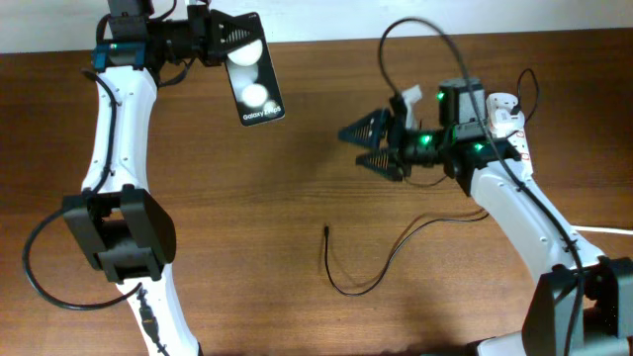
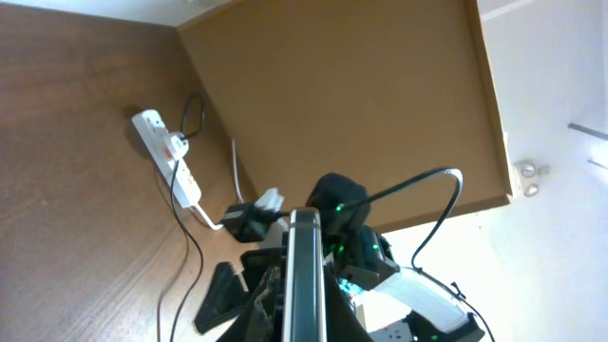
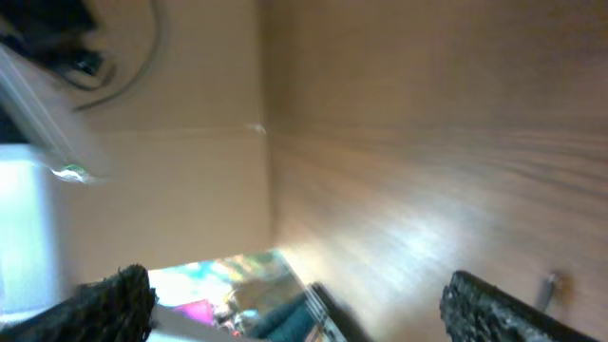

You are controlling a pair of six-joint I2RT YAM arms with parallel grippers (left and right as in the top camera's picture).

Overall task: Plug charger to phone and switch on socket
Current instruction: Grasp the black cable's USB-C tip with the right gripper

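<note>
The thin black charger cable (image 1: pixel 394 249) should be grabbed next by my right gripper just behind its loose tip (image 1: pixel 326 239), so the cable's tip stays exposed to plug into the phone.
My left gripper (image 1: pixel 230 44) is shut on the top end of the black phone (image 1: pixel 257 87) and holds it above the table's back left, its two white circles facing up. In the left wrist view the phone (image 2: pixel 304 266) stands edge-on between the fingers (image 2: pixel 304 321). My right gripper (image 1: pixel 362 139) is open and empty at mid-table, pointing left toward the phone. The thin black charger cable (image 1: pixel 394 249) lies on the table, its tip (image 1: pixel 326 230) free. The white socket strip (image 1: pixel 508 111) lies at the back right, partly under my right arm; it also shows in the left wrist view (image 2: pixel 166 157).
The right wrist view is blurred; it shows the room beyond the table's edge (image 3: pixel 242 285), low between the open fingers (image 3: pixel 299 309). The socket's thick white cord (image 1: pixel 603 229) runs off the right edge. The table's far edge is just behind the left gripper.
</note>
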